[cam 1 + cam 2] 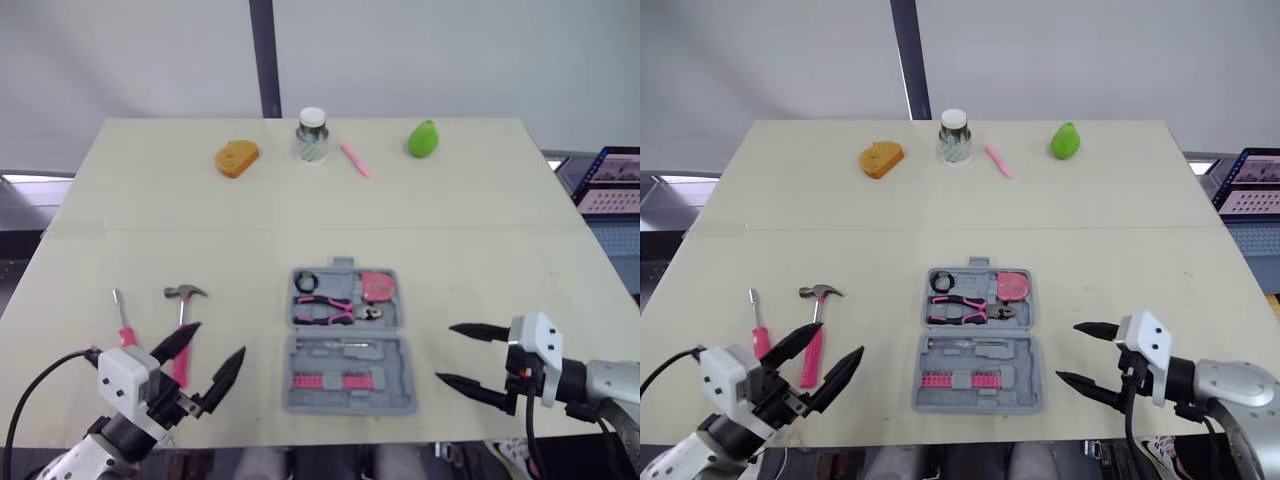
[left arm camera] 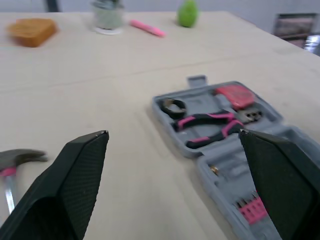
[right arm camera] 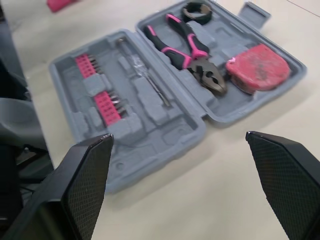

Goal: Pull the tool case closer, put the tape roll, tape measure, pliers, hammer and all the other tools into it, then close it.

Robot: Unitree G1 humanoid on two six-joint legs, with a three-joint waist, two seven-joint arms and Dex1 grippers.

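The long hammer has its claw head [image 1: 185,291] at one end. My left gripper should grab the hammer next by the metal shaft just below its head.
The grey tool case [image 1: 350,385] lies open near the table's front edge. In its far half sit a black tape roll [image 1: 305,281], pink-handled pliers [image 1: 335,311] and a red tape measure [image 1: 377,287]; the near half holds pink bit strips [image 3: 102,95]. A pink-handled hammer [image 1: 183,330] and a small pink screwdriver [image 1: 123,322] lie on the table left of the case. My left gripper [image 1: 205,362] is open just right of the hammer's handle. My right gripper [image 1: 462,354] is open to the right of the case, empty.
Along the table's far edge stand a piece of bread [image 1: 237,158], a glass jar [image 1: 312,136], a pink marker [image 1: 354,159] and a green pear [image 1: 423,139]. A laptop [image 1: 608,185] sits beyond the table's right side.
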